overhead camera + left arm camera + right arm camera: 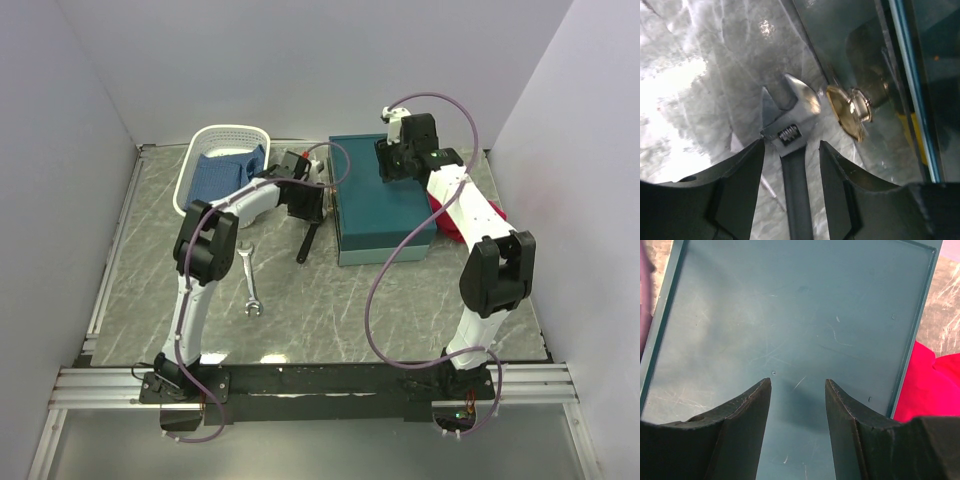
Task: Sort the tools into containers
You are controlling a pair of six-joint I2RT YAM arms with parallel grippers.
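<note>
The wrench handle lies between but below my left gripper's fingers, so it is too early to close. The gripper should move about 5 cm to the left and about 2 cm lower first, as closing now would miss the handle.
A dark-handled wrench [308,243] lies on the table just left of the closed teal box [385,200]. In the left wrist view its silver head [790,115] points away and its handle runs between my fingers. My left gripper [791,145] is open and straddles the handle with a gap on each side; it also shows in the top view [305,208]. A silver spanner [251,282] lies nearer the front. My right gripper [798,382] is open and empty above the box lid [790,315], at its far part in the top view [395,165]. No pliers or screwdrivers are in view.
A white basket [200,140] holding a blue cloth [222,168] stands at the back left. A red cloth [447,220] lies against the box's right side, under the right arm. A brass latch [847,107] sits on the box's side close to the wrench head.
</note>
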